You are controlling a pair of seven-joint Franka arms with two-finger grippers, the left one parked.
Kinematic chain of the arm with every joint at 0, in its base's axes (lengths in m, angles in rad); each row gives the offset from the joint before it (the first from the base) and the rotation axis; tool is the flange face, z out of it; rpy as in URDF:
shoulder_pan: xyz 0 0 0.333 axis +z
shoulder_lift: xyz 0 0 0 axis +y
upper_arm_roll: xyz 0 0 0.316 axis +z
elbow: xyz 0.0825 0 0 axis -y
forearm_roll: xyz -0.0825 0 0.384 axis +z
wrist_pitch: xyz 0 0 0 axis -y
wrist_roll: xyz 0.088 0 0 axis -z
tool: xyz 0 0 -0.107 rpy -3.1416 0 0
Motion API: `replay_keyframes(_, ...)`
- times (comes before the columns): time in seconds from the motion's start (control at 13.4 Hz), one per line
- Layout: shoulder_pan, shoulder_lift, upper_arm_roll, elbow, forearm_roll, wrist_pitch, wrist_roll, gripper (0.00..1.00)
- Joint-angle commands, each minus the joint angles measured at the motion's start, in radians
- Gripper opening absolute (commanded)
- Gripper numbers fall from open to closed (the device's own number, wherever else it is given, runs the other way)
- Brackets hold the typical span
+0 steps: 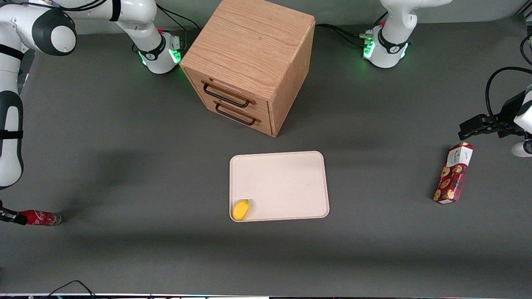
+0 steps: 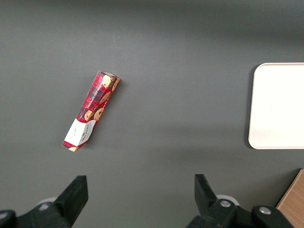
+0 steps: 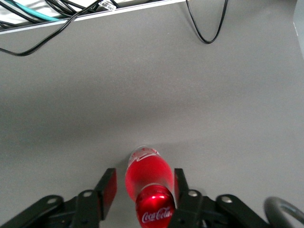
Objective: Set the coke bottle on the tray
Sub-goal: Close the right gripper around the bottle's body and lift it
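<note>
The right gripper picks up the red coke bottle by its end with the cap (image 3: 153,199) next, to place it on the tray.
The coke bottle (image 1: 40,217) stands upright on the table at the working arm's end, far from the tray (image 1: 286,174). It is slim and red with white script, and its red cap (image 3: 155,209) points into the gripper. My right gripper (image 3: 145,179) is low over the table and open, with one finger on each side of the bottle (image 3: 148,172). A gap shows between one finger (image 3: 108,185) and the bottle, while the other finger sits close against it. The cream-white tray lies flat in the middle of the table.
A small yellow fruit-like object (image 1: 241,209) rests in the tray's corner nearest the camera. A wooden two-drawer cabinet (image 1: 249,62) stands farther from the camera than the tray. A red cookie box (image 1: 453,172) lies toward the parked arm's end. Cables (image 3: 204,23) run along the table edge.
</note>
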Motion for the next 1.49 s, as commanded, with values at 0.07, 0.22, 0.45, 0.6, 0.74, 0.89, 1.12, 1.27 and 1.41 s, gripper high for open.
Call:
replay_keyframes(0.07,-0.008,-0.010,0.007,-0.018,-0.007,0.022,-0.008,0.30)
replay_keyframes(0.22,-0.008,-0.010,0.007,-0.016,-0.007,0.021,-0.004,0.02)
replay_keyframes(0.45,-0.007,-0.027,0.007,-0.018,-0.007,0.011,-0.001,0.00)
replay_keyframes(0.6,0.002,-0.062,0.007,-0.038,-0.007,-0.005,0.002,0.00)
replay_keyframes(0.74,0.030,-0.122,0.010,-0.042,-0.013,-0.072,0.053,0.00)
replay_keyframes(0.89,0.070,-0.200,0.018,-0.042,-0.024,-0.172,0.067,0.00)
replay_keyframes(1.12,0.134,-0.309,0.080,-0.038,-0.112,-0.390,0.161,0.00)
replay_keyframes(1.27,0.142,-0.382,0.186,-0.038,-0.127,-0.474,0.214,0.00)
replay_keyframes(1.41,0.180,-0.427,0.263,-0.033,-0.128,-0.586,0.246,0.00)
